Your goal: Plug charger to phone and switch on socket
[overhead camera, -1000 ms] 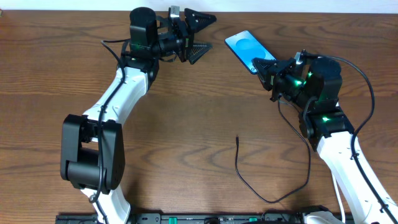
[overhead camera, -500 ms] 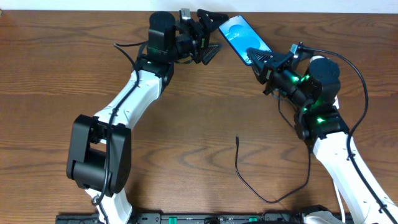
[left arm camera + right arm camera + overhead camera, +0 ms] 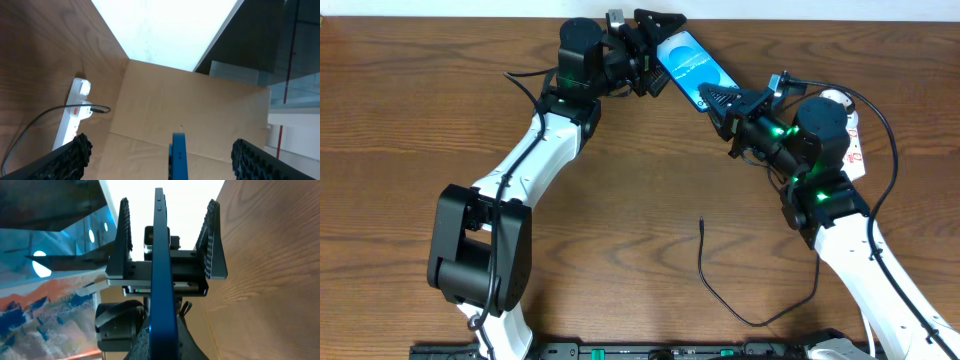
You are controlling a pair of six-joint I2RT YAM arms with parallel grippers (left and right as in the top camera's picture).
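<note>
My left gripper next needs to hold the phone by its upper end point(image 3: 676, 50) point(image 3: 178, 155). The phone's lower end then stays free for plugging in the charger.
My right gripper point(image 3: 722, 100) is shut on the lower end of the phone point(image 3: 688, 62) and holds it tilted above the table's far edge, blue screen up. In the right wrist view the phone point(image 3: 160, 255) is edge-on between the right gripper's jaws point(image 3: 162, 342). My left gripper point(image 3: 658, 50) is open, with one finger on each side of the phone's upper end and gaps showing. The charger lies loose on the table, its connector tip point(image 3: 703, 224) free. The white socket point(image 3: 853, 140) shows behind the right arm, and in the left wrist view point(image 3: 75, 115).
The charger's black cable point(image 3: 760, 322) loops across the near table toward the right arm's base. In the left wrist view a black cable point(image 3: 45, 117) runs to the socket. Beyond the table's far edge is an upright white panel point(image 3: 190, 120).
My right gripper has lifted the phone and carried it left and back. My left arm has swung right, so its open fingers now straddle the phone. The socket has come into view.
</note>
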